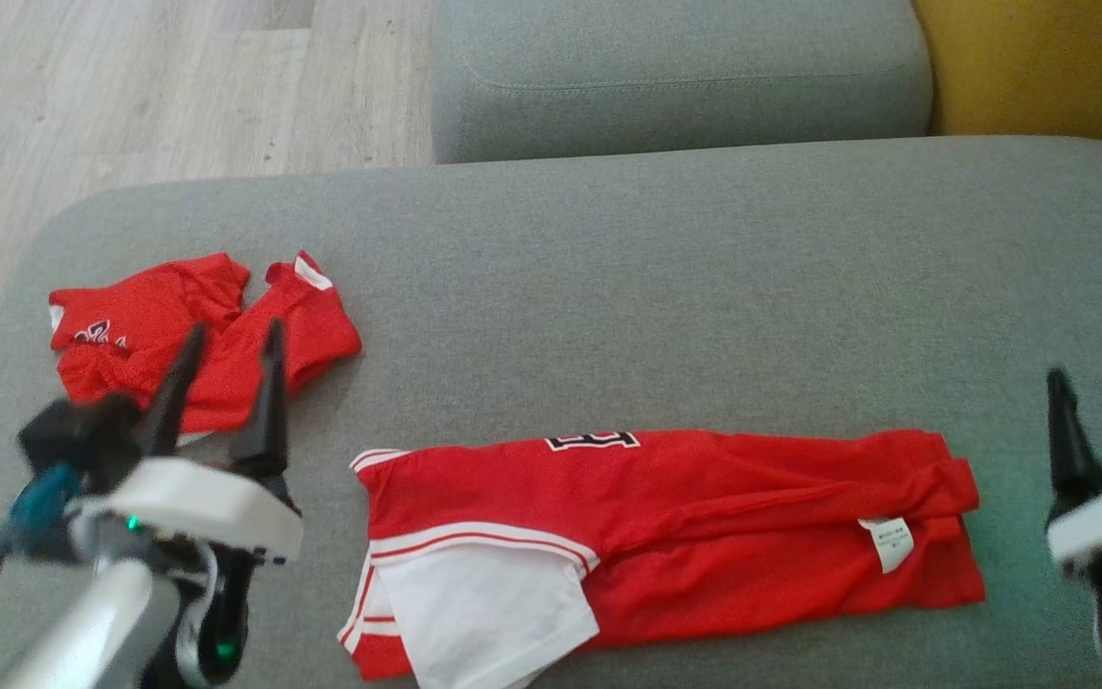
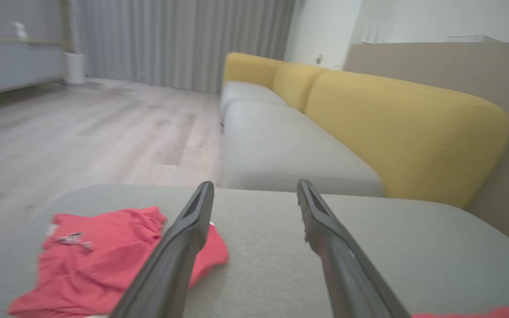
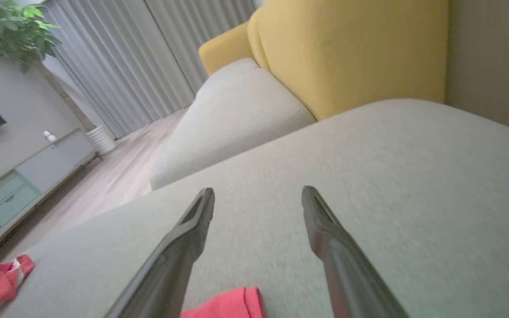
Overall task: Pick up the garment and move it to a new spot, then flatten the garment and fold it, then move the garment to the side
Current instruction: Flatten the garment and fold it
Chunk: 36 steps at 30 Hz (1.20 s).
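Observation:
The long red garment (image 1: 696, 551) needs to be grabbed next by its bunched hem end (image 1: 949, 488) with my right gripper. I will then fold the garment into a compact bundle.
The garment (image 1: 685, 536), red with white trim, a white panel at its left end and a small white label, lies stretched out lengthwise near the front of the grey sofa seat (image 1: 666, 287). My left gripper (image 1: 235, 328) hovers open to its left, above a second, crumpled red garment (image 1: 149, 325), holding nothing. My right gripper (image 1: 1085, 385) stands open and empty just past the garment's right end. In the left wrist view the open gripper (image 2: 255, 185) points over the seat, with the crumpled red garment (image 2: 100, 256) at lower left. In the right wrist view a corner of the garment (image 3: 228, 305) lies below the open gripper (image 3: 259, 191).
A second grey seat cushion (image 1: 675, 77) adjoins at the back, with a yellow backrest (image 2: 404, 128) along the right. Wooden floor (image 1: 130, 96) lies beyond the seat's left and far edges. Bare grey seat spreads between the garment and the back edge.

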{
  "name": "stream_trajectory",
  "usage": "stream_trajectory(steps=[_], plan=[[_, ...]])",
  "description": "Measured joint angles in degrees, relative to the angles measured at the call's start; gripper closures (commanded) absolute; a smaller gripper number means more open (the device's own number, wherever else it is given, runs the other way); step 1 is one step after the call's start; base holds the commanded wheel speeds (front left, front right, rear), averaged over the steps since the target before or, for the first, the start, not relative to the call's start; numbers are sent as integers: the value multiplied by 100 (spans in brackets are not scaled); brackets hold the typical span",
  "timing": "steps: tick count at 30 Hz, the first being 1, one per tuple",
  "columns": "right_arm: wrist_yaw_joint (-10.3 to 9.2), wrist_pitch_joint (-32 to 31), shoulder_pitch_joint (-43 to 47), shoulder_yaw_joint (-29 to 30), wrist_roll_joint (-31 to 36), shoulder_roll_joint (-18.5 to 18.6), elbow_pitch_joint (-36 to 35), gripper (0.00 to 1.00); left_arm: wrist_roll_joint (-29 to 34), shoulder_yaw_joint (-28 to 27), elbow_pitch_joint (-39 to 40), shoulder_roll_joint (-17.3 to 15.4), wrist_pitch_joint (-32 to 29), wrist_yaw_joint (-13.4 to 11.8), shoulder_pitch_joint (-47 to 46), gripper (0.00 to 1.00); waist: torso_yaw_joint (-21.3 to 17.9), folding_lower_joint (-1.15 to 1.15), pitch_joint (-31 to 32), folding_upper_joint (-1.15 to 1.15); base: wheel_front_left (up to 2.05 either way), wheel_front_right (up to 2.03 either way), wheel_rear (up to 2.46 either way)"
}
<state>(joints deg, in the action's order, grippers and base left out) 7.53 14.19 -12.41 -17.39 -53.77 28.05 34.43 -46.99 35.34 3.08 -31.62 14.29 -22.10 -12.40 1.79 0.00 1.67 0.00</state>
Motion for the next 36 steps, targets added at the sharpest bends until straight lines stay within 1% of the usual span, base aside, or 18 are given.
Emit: stream_trajectory(steps=[1, 2, 3, 5, 7, 10, 13, 16, 17, 20, 23, 26, 29, 30, 31, 32, 33, 36], plan=[[0, 0, 151, 124, 113, -89, 4, 0, 292, -250, 109, 137, 0, -131, 226, 0, -3, 0, -2, 0, 0, 0, 0], [0, 0, 292, 226, 237, -179, 1, 0, 557, -456, 224, 286, 1, -191, 449, 0, -6, 0, -6, 0, 0, 0, 0], [0, 0, 404, 326, 324, -268, -7, 0, 816, -578, 298, 410, 1, -220, 644, 0, -4, 0, -12, 0, 0, 0, 0], [0, -9, 575, 506, 542, -405, -12, 0, 1195, -750, 382, 675, 1, -199, 988, 0, 14, 0, -22, 0, 0, 0, 0], [0, -143, 656, 677, 710, -493, -42, 0, 1372, -873, 386, 928, 1, -46, 1233, 0, 35, 0, -31, 0, 0, 0, 0], [0, -528, 650, 896, 951, -650, -81, 0, 1585, -987, 315, 1212, 1, 234, 1339, 0, 70, 0, -41, 0, 0, 0, 0], [0, -1179, 597, 1046, 1148, -848, 34, 0, 1713, -1056, 172, 1395, 1, 478, 1328, 0, 103, 0, -48, 0, 0, 0, 0], [0, -1927, 537, 1233, 1377, -1012, 377, 0, 1839, -1085, 9, 1589, 1, 705, 1328, 0, 159, 0, -43, 0, 0, 0, 0], [0, -1927, 537, 1233, 1377, -1012, 377, 0, 1839, -1085, 9, 1589, 1, 705, 1328, 0, 159, 0, -43, 0, 0, 0, 0], [0, -2473, 379, 1496, 1583, -1170, 581, 0, 1928, -1170, -136, 1757, 1, 866, 1322, 0, 225, 0, -36, 0, 0, 0, 0], [0, -3014, 169, 1805, 1800, -1300, 853, 0, 1980, -1238, -277, 1856, 1, 1010, 1323, 0, 309, 0, -37, 0, 0, 0, 0], [0, -3450, 97, 2062, 1930, -1434, 1027, 0, 2070, -1345, -349, 1960, 1, 1107, 1323, 0, 407, 0, -49, 0, 0, 0, 0], [0, -3929, 15, 2263, 2011, -1467, 1121, 0, 2131, -1405, -425, 1998, 1, 1159, 1324, 0, 512, 0, -58, 0, 0, 0, 0], [0, -4088, 4, 2321, 2011, -1482, 1120, 11, 2148, -1413, -466, 2023, 1, 1187, 1327, 0, 544, 0, -60, 0, 0, 0, 0], [0, -4174, 14, 2370, 2012, -1496, 1101, 58, 2165, -1416, -494, 2049, 1, 1210, 1328, 0, 568, 0, -64, 0, 0, 0, 0], [0, -4218, 29, 2407, 2025, -1507, 1069, 90, 2172, -1429, -514, 2084, 1, 1213, 1330, 0, 584, 0, -67, 0, 0, 0, 0], [0, -4225, 47, 2455, 2065, -1527, 1024, 100, 2172, -1449, -526, 2116, 1, 1260, 1330, 0, 593, 0, -73, 0, 0, 0, 0], [0, -4211, 160, 2554, 2175, -1713, 806, 100, 2196, -1573, -559, 2156, 1, 1310, 1330, 0, 587, 0, -84, 0, 0, 0, 0]])
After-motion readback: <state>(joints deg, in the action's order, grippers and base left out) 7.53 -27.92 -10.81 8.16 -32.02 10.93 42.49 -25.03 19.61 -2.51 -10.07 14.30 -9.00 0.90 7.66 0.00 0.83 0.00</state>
